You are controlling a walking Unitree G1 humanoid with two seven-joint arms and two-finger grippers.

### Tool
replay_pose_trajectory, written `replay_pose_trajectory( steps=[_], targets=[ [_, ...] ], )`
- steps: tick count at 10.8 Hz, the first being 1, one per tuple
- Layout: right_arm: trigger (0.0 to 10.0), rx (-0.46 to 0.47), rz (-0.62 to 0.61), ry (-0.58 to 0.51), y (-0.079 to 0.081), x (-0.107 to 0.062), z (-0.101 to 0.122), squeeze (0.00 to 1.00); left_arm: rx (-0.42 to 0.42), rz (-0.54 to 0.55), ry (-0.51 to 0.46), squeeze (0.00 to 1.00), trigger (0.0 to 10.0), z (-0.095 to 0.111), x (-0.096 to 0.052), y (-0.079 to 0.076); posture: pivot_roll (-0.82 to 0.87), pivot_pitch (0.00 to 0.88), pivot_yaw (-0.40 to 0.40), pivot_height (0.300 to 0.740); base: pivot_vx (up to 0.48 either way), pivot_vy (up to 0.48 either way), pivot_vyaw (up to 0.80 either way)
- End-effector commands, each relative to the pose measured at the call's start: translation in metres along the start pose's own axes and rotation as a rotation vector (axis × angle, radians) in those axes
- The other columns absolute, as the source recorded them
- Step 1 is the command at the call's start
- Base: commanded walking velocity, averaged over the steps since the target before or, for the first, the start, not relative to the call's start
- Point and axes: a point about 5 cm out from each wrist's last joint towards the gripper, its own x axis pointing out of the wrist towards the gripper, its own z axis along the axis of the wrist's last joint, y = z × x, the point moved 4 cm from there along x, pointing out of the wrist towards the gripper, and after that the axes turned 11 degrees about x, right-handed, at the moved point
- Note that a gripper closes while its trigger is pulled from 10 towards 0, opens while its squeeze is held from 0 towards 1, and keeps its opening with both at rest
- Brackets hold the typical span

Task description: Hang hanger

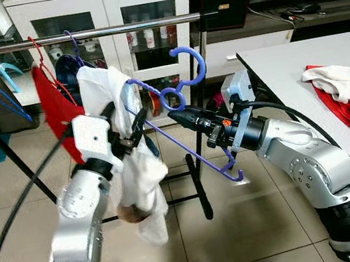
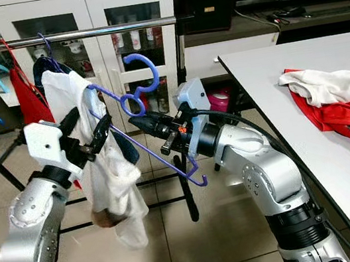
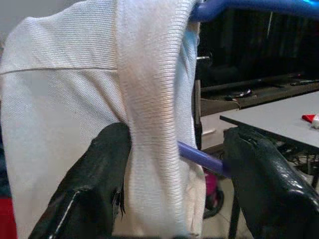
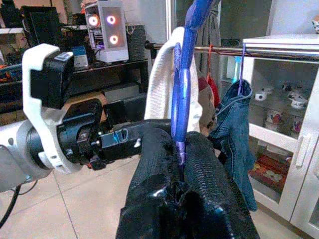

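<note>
My left gripper will next grab the white garment by its ribbed band (image 3: 152,119), so that the garment sits properly over the purple hanger.
A purple hanger (image 1: 190,58) carrying a white garment (image 1: 136,178) is held in the air below and in front of the metal rail (image 1: 111,30). My right gripper (image 1: 175,114) is shut on the hanger's neck (image 4: 182,114), just under its ring. My left gripper (image 1: 133,128) is at the hanger's left arm, open. In the left wrist view its fingers (image 3: 94,169) stand on either side of a fold of white cloth (image 3: 154,124) and the purple bar (image 3: 199,157). The hook points up, clear of the rail.
On the rail hang a red garment (image 1: 52,98), a blue hanger (image 1: 0,93) and a denim piece (image 4: 234,124). A white table (image 1: 285,65) with red and white clothes (image 1: 349,88) stands at the right. Behind the rack is a white glass-door cabinet (image 1: 101,9).
</note>
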Motion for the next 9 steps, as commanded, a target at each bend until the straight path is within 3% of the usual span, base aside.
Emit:
replay_pose_trajectory(
  steps=[1,9],
  targets=[
    [10.0,-0.026,0.022,-0.044,0.005,-0.002,0.01,0.0,0.031,0.014,-0.02,0.0,0.0,0.003,0.002,-0.001,0.0,0.0,0.011,0.74,0.0,0.0,0.0],
    [10.0,-0.029,0.031,-0.047,0.004,-0.003,0.009,0.0,0.066,0.087,-0.027,0.0,0.0,0.003,0.004,0.01,0.0,0.0,0.016,0.74,0.0,0.0,0.0]
  ],
)
